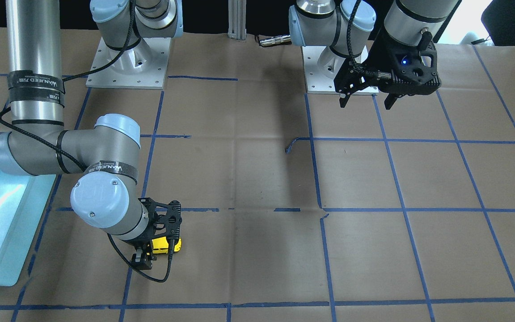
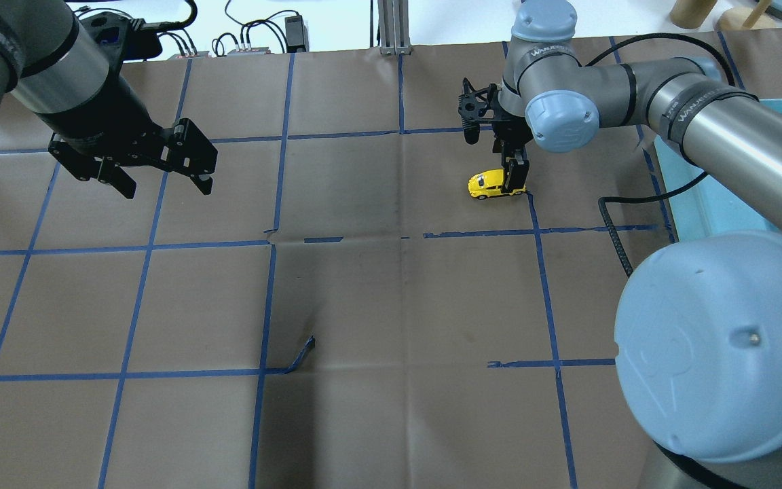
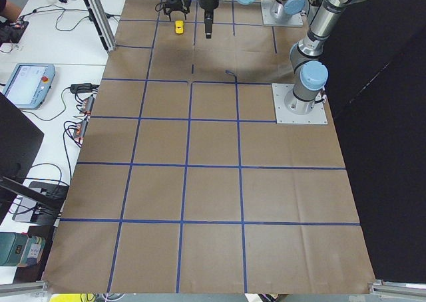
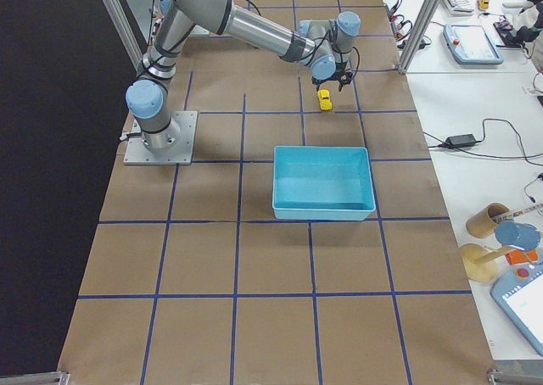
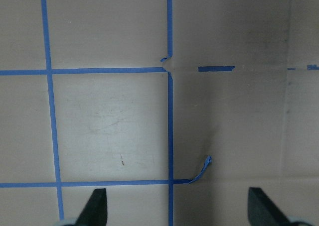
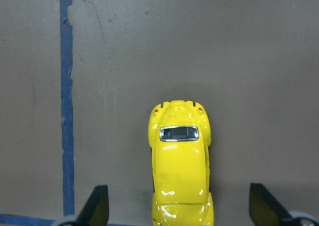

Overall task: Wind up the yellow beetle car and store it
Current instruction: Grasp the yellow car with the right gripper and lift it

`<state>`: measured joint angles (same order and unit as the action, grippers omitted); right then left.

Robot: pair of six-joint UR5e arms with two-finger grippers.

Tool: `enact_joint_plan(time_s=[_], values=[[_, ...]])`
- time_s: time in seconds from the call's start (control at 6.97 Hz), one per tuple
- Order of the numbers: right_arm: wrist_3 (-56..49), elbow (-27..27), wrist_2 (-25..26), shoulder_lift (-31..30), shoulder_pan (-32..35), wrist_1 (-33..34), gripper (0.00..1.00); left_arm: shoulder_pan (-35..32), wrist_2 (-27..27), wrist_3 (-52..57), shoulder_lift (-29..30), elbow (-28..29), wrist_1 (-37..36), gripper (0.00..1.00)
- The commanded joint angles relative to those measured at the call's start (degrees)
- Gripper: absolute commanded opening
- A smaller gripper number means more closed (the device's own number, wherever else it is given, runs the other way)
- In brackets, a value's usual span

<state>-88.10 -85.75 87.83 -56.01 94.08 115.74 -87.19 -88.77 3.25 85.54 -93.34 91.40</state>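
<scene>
I should next grip the yellow beetle car's long body sides with my right gripper to lift and store it.
The yellow beetle car (image 2: 489, 185) rests on the brown paper-covered table, far right of centre. It also shows as a yellow spot in the front view (image 1: 168, 245) and at the far end in both side views (image 3: 178, 26) (image 4: 323, 99). My right gripper (image 2: 493, 157) hangs over it, open. In the right wrist view the car (image 6: 180, 166) lies lengthwise between the two fingertips (image 6: 97, 206), with clear gaps on both sides. My left gripper (image 2: 165, 187) hovers open and empty over the left half of the table, far from the car (image 1: 365, 105).
A light blue bin (image 2: 710, 204) (image 4: 322, 211) stands at the table's right side, partly behind my right arm. A loose curl of blue tape (image 2: 303, 353) (image 5: 202, 169) sticks up from the grid near the middle. Cables and devices line the table's far edge.
</scene>
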Motion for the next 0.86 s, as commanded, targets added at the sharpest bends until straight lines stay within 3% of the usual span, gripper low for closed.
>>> enact_joint_plan(time_s=[0.0,0.43,0.57,0.72], values=[[0.83,-2.31,-0.21,0.11,0.75,0.97,1.0,0.0,0.0,0.0,0.06,0.0,-0.08,1.0],[0.83,-2.32,-0.2,0.89,0.75,3.97,1.0,0.0,0.0,0.0,0.06,0.0,-0.08,1.0],[1.61,-2.49,0.23,0.9,0.75,8.06,0.86,0.0,0.0,0.0,0.06,0.0,-0.08,1.0],[1.71,-2.41,0.41,1.07,0.75,8.53,0.66,0.0,0.0,0.09,0.06,0.09,-0.08,1.0]])
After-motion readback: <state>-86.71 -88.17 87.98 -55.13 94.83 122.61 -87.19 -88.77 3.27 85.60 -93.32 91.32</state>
